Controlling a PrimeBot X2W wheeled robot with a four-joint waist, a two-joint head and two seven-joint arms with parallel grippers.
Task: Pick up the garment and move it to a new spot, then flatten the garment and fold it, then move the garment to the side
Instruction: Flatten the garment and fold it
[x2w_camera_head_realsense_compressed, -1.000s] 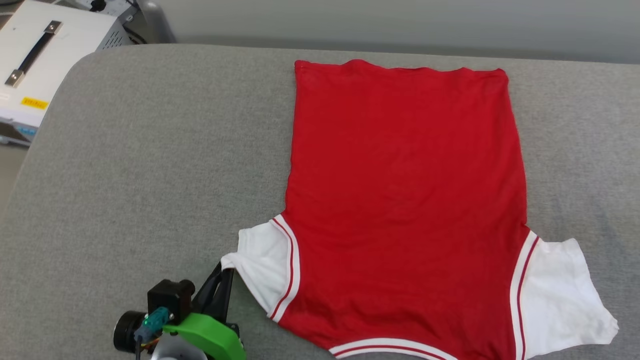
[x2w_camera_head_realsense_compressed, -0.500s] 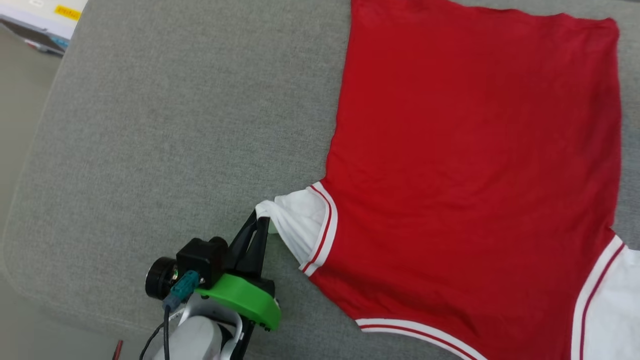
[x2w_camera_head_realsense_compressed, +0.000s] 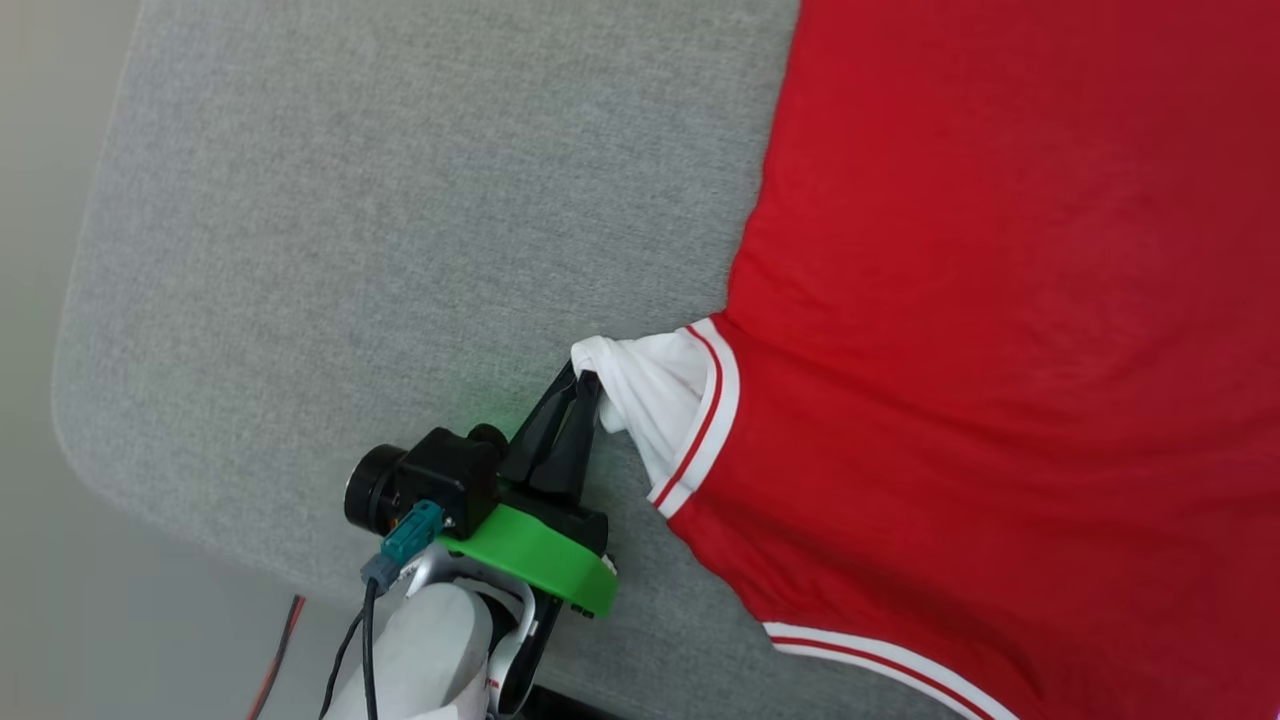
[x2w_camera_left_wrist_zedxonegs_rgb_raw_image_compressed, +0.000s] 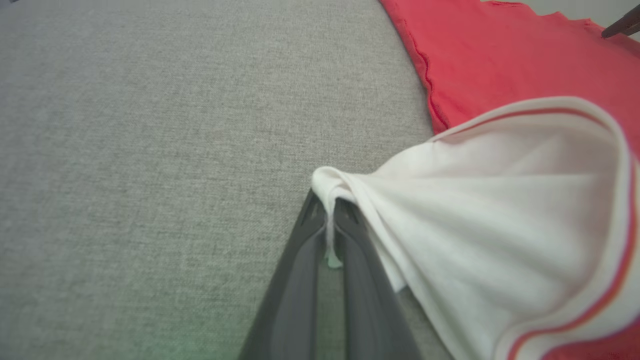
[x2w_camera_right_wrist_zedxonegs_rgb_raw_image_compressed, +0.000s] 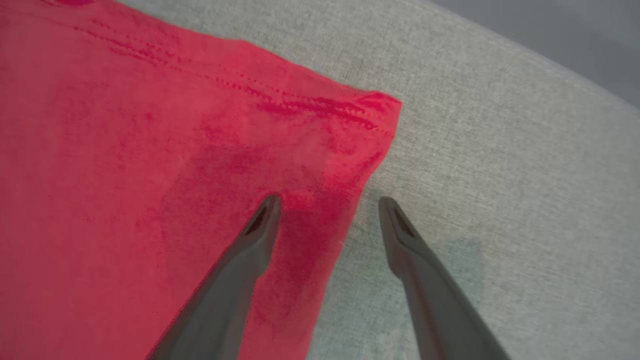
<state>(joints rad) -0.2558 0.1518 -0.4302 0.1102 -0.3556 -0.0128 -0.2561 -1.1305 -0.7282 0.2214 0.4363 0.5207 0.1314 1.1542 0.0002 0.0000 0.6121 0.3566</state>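
Observation:
The garment's edge rises in a small pucker while the rest lies flat, so my right gripper needs to grab the garment there next, by its red hem corner (x2w_camera_right_wrist_zedxonegs_rgb_raw_image_compressed: 379, 111).
The garment (x2w_camera_head_realsense_compressed: 1000, 300), a red shirt with its plain side up and white sleeves edged in red-white stripes, lies flat on the grey padded table (x2w_camera_head_realsense_compressed: 400, 200). My left gripper (x2w_camera_head_realsense_compressed: 585, 378) is shut on the tip of the white sleeve (x2w_camera_head_realsense_compressed: 655, 390), which is bunched and lifted a little; the left wrist view shows the cloth (x2w_camera_left_wrist_zedxonegs_rgb_raw_image_compressed: 480, 210) pinched between the dark fingers at my left gripper (x2w_camera_left_wrist_zedxonegs_rgb_raw_image_compressed: 327, 200). In the right wrist view my right gripper (x2w_camera_right_wrist_zedxonegs_rgb_raw_image_compressed: 327, 202) stands open over the garment's hem corner (x2w_camera_right_wrist_zedxonegs_rgb_raw_image_compressed: 350, 130), one finger above red cloth, the other above bare table.
The table's rounded near-left corner (x2w_camera_head_realsense_compressed: 90, 440) and left edge border pale floor. A red and black cable (x2w_camera_head_realsense_compressed: 275, 650) hangs below the table edge beside my left arm. Grey table surface stretches left of the garment.
The head camera has swung down and left, so the whole scene has shifted up and right. My left gripper keeps its hold on the sleeve tip, which looks more bunched.

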